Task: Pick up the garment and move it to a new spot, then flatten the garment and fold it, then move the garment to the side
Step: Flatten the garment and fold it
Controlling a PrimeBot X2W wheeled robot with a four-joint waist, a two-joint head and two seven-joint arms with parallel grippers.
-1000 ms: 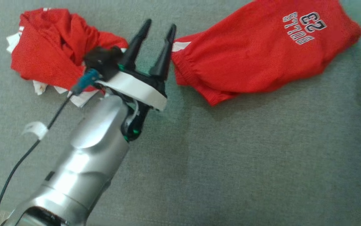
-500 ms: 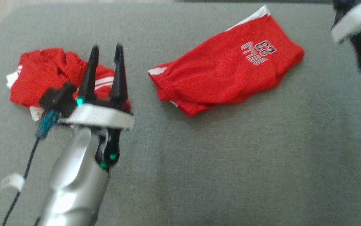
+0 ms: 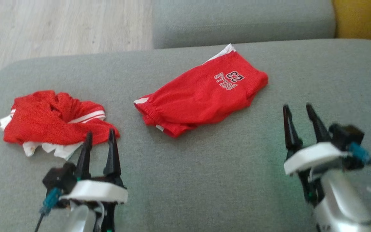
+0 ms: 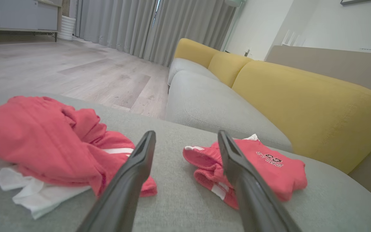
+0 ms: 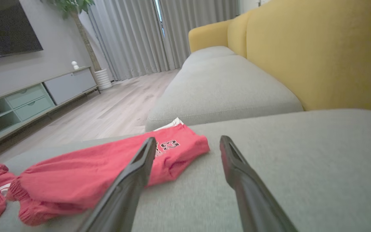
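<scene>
The red shorts (image 3: 201,96) need to move to a new spot, so my right gripper will take them by their folded hem (image 3: 254,89) next.
Folded red shorts (image 3: 201,96) with a white-edged black number print lie mid-cushion on the grey sofa seat (image 3: 205,180); they also show in the left wrist view (image 4: 263,167) and the right wrist view (image 5: 108,167). A crumpled red and white garment (image 3: 53,122) sits at the left, also seen as a heap (image 4: 43,145) from the left wrist. My left gripper (image 3: 100,137) is open, empty, just in front of that heap. My right gripper (image 3: 296,108) is open, empty, to the right of the shorts. Both grippers (image 4: 185,138) (image 5: 187,141) hover over the cushion.
A second grey seat cushion (image 3: 240,19) lies beyond, with yellow back cushions (image 4: 301,106) along the right. Wooden floor (image 3: 59,29) runs past the cushion's far left edge. A TV cabinet (image 5: 27,100) and curtains (image 5: 140,35) stand across the room.
The head camera has risen and pulled back, showing floor and the far cushion. My left arm has drawn back from beside the heap; my right gripper has come down from the top right corner.
</scene>
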